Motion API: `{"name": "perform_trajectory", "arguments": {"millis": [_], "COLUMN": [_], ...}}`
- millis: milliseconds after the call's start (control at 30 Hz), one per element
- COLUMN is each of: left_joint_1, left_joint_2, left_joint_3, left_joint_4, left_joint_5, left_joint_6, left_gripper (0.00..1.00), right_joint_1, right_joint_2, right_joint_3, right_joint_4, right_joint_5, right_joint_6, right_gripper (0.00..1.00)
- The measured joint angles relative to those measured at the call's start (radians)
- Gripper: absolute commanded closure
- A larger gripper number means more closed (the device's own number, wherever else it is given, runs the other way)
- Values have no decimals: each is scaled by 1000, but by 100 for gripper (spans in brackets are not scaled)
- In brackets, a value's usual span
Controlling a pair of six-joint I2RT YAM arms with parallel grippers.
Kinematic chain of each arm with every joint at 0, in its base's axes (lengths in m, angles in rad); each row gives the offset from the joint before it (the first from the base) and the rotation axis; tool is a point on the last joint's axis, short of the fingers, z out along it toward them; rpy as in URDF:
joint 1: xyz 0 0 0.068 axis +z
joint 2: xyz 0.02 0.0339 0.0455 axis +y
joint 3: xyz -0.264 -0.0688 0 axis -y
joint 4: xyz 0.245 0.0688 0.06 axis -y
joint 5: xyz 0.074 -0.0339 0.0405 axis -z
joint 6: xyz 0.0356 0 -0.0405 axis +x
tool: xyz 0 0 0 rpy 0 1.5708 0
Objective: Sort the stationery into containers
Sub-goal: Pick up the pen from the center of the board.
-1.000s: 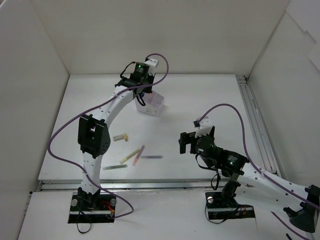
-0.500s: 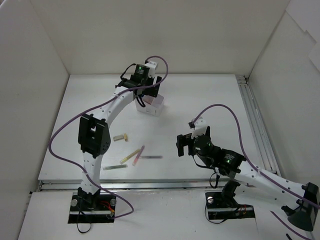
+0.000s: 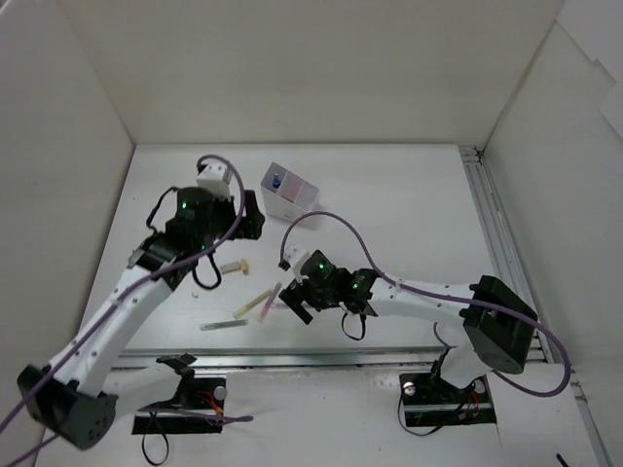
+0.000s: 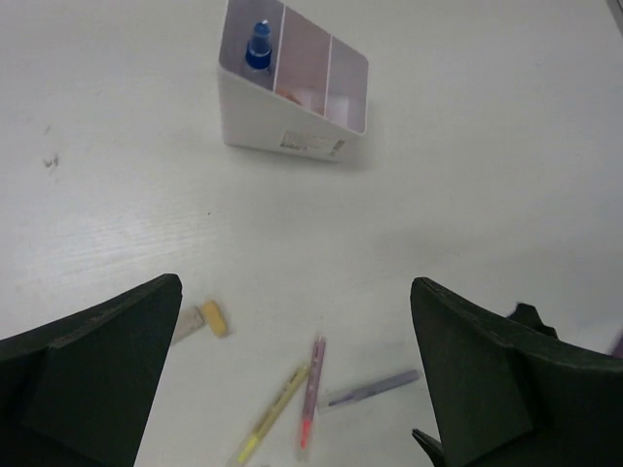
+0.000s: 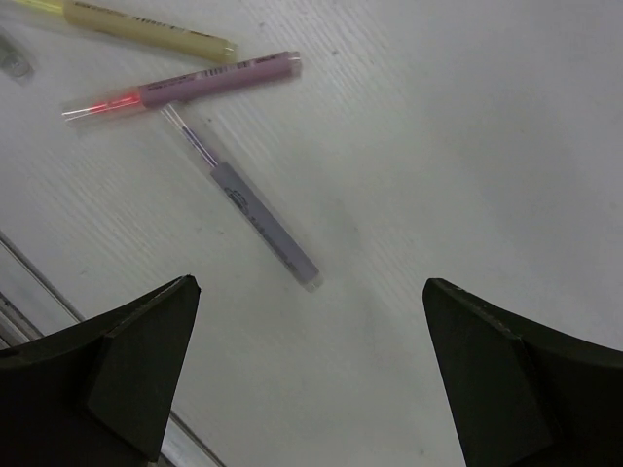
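I will next use my right gripper to grab the grey pen where its clear cap meets the pen's body [image 3: 280, 305] [image 5: 216, 167], so its body end stays free for my left gripper to take.
The white three-compartment container [image 3: 290, 194] [image 4: 282, 131] stands at the table's far middle. A blue-capped tube [image 4: 258, 45] [image 3: 277, 181] stands in its left compartment. On the table lie a tan eraser [image 3: 234, 266] [image 4: 205, 318], a yellow pen [image 3: 253, 306] [image 4: 275, 413] [image 5: 146, 27], a pink pen [image 3: 272, 297] [image 4: 311, 387] [image 5: 209, 80], a grey pen [image 4: 372, 387] [image 5: 255, 216] and a green pen [image 3: 222, 324]. My left gripper [image 3: 251, 220] [image 4: 294, 283] hangs open and empty, back from the container. My right gripper [image 3: 297, 303] [image 5: 311, 283] is open and empty, low just beyond the grey pen's end.
White walls close in the table on the left, back and right. A metal rail [image 3: 494, 243] runs along the right side. The table's near edge strip [image 5: 24, 282] lies close to the right gripper. Purple cables loop over both arms.
The left gripper has opened at the container and drawn back to the near left; the tube now shows in the box. The right gripper has swung left and down to the pens.
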Motion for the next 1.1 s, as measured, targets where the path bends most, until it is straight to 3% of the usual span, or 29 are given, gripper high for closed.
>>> {"name": "perform_trajectory", "arguments": {"millis": [200,500,667,767,800,900,1100], "left_joint_1": [-1,-1,-1,-1,-1,-1,-1], "left_joint_2": [-321,-408,-389,-377,-376,-380,-399], "left_joint_3": [-264,-334,-334,-334,-334,-334,-334], "left_joint_4": [-53,-103,-106,-112,-113,-114,-114], "left_joint_5": [-95,-146,-165,-185,-187,-191,-201], "left_joint_6": [-114,-185,-196,-198,-198,-198,-198], "left_gripper": [0,0,0,0,0,0,0], "right_joint_1": [18,18,19,19,20,20,20], "right_joint_2": [185,288,334,335,336,340,342], "right_joint_3": [57,97,142,142,142,141,119], "right_joint_4": [70,102,122,138,145,163,187], "right_joint_5": [-41,-93,-117,-129,-132,-148,-185], "right_joint_6": [-105,-146,-156,-160,-160,-163,-158], "right_gripper": [8,14,28,45,57,71,73]}}
